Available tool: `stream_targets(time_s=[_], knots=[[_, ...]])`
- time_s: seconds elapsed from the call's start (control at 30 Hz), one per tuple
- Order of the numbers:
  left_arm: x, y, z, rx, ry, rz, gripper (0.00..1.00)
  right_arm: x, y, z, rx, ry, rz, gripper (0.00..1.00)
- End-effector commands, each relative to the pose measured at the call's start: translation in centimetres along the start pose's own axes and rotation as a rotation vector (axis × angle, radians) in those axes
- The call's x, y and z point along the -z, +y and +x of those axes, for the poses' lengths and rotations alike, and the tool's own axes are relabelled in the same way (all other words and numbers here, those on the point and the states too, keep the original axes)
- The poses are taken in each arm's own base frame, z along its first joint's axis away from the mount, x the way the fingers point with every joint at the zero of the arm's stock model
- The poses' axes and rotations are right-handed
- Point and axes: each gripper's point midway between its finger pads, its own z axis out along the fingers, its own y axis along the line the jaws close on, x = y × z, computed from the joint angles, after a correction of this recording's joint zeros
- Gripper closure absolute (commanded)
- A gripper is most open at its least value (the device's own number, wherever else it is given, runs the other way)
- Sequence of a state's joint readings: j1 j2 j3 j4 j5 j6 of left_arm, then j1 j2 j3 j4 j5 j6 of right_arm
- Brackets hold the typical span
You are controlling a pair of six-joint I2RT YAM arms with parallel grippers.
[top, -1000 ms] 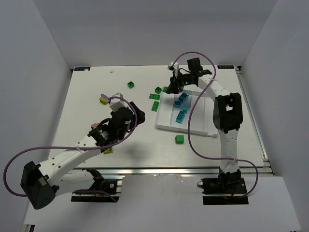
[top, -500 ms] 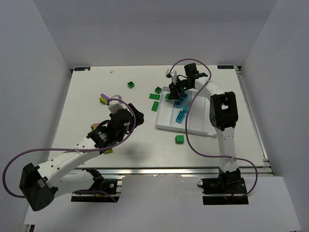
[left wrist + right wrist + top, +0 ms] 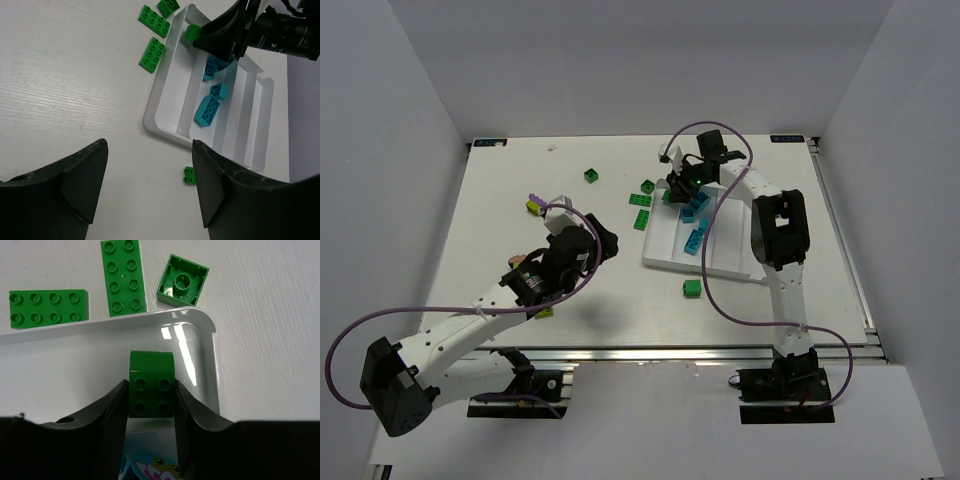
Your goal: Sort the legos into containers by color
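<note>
The dark green lego (image 3: 151,390) is inside the leftmost container's sides and would end in that container, so it is now time for my right gripper to release it.
My right gripper (image 3: 150,386) is shut on a dark green lego (image 3: 151,390) with four studs. It holds the lego over the far corner of the leftmost container of the white tray (image 3: 60,365); in the top view this gripper (image 3: 677,190) is at the tray's (image 3: 665,245) far left end. Four cyan legos (image 3: 207,111) lie in the adjoining container. My left gripper (image 3: 149,150) hangs open over bare table, nothing between its fingers, left of the tray (image 3: 170,112). A small green lego (image 3: 189,174) lies by its right finger.
Green legos (image 3: 123,276) (image 3: 49,309) (image 3: 182,280) lie on the table just outside the tray's far left corner. Another green one (image 3: 591,175) sits farther back. A purple and yellow piece (image 3: 532,205) lies at the left, and a lime lego (image 3: 544,312) shows under the left arm.
My right gripper has mainly moved down with the green lego, ending over the tray's far left corner. The left arm has barely moved.
</note>
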State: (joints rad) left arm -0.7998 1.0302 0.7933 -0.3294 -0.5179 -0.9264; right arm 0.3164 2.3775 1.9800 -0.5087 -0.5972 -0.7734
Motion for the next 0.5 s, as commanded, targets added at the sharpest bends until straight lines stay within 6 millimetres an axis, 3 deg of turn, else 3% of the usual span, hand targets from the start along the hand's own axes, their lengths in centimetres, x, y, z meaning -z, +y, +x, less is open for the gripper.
stream_targets(time_s=[0.0, 0.23, 0.4, 0.43, 0.47], knots=[[0.2, -0.1, -0.9, 0.019, -0.031, 0.003, 0.22, 1.9, -0.8, 0.8, 0.012, 0.049, 0.051, 0.93], [0.2, -0.2, -1.0, 0.021, -0.033, 0.010, 0.22, 2.6, -1.4, 1.3, 0.006, 0.062, 0.066, 0.90], [-0.2, -0.7, -1.0, 0.001, -0.031, 0.017, 0.21, 2.8, -1.6, 0.1, -0.005, 0.027, 0.068, 0.36], [-0.4, -1.0, -1.0, -0.002, -0.030, 0.021, 0.20, 2.9, -1.5, -0.2, -0.013, 0.016, 0.064, 0.29], [-0.5, -1.1, -1.1, -0.007, -0.029, 0.022, 0.20, 2.9, -1.5, -0.4, -0.016, 0.010, 0.064, 0.28]])
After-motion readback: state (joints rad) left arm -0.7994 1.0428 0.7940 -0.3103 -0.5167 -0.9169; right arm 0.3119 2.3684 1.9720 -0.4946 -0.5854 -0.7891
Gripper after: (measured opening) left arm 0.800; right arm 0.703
